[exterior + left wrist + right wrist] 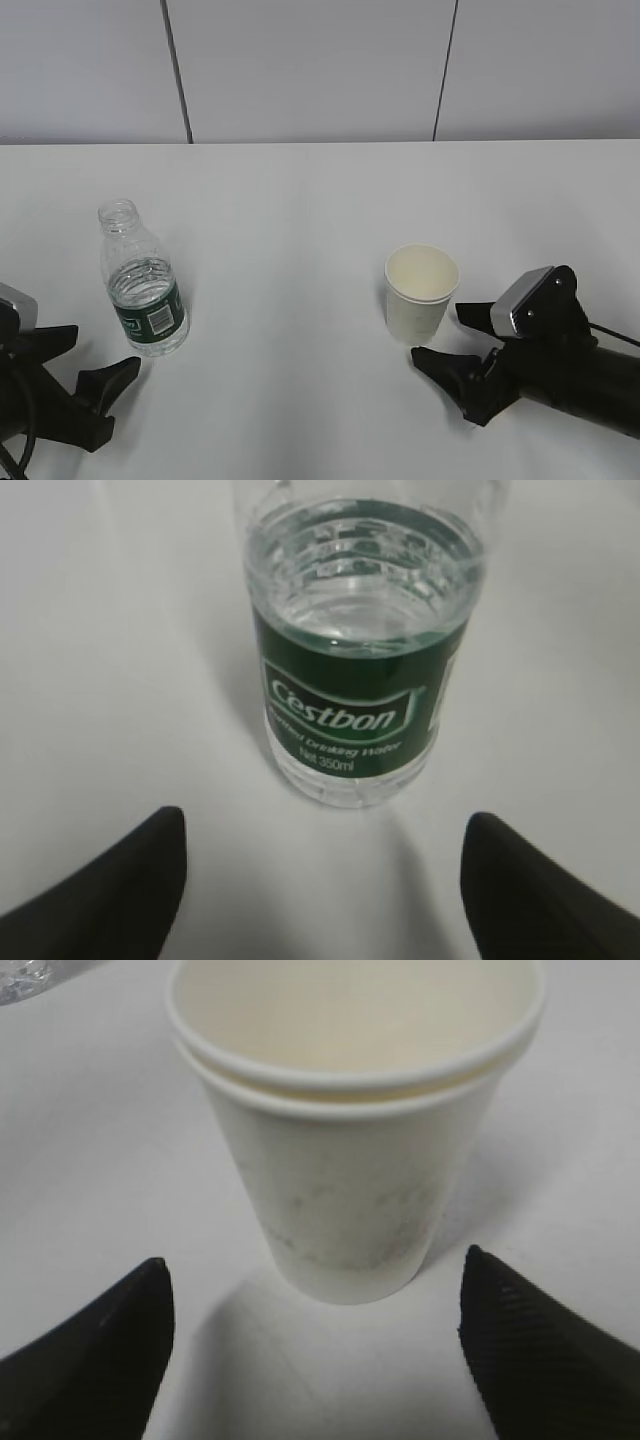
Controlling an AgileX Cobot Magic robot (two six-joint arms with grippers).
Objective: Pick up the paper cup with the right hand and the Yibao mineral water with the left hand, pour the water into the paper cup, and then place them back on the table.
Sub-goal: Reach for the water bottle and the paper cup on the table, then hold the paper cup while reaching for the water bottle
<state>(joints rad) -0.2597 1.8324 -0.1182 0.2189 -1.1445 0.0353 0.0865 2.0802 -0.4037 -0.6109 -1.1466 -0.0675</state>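
The cup's opening [422, 268] has to stay free for water, so my right gripper will next hold the white paper cup by its side [415, 315].
The Yibao mineral water bottle [143, 285] stands upright and uncapped on the white table [300, 200], left of centre, with water in its lower half. It fills the left wrist view [355, 680], green label facing the camera. My left gripper [98, 354] is open, just short of the bottle, touching nothing; its fingertips [140, 865] flank empty table. The white paper cup [421, 292] stands upright right of centre and looks empty; it shows close in the right wrist view [355, 1130]. My right gripper [440, 335] is open just short of the cup, fingertips [510, 1330] either side of it.
A grey panelled wall [320, 70] runs behind the table's far edge. A bit of the bottle shows at the top left corner of the right wrist view [30, 975]. Bare tabletop lies between bottle and cup.
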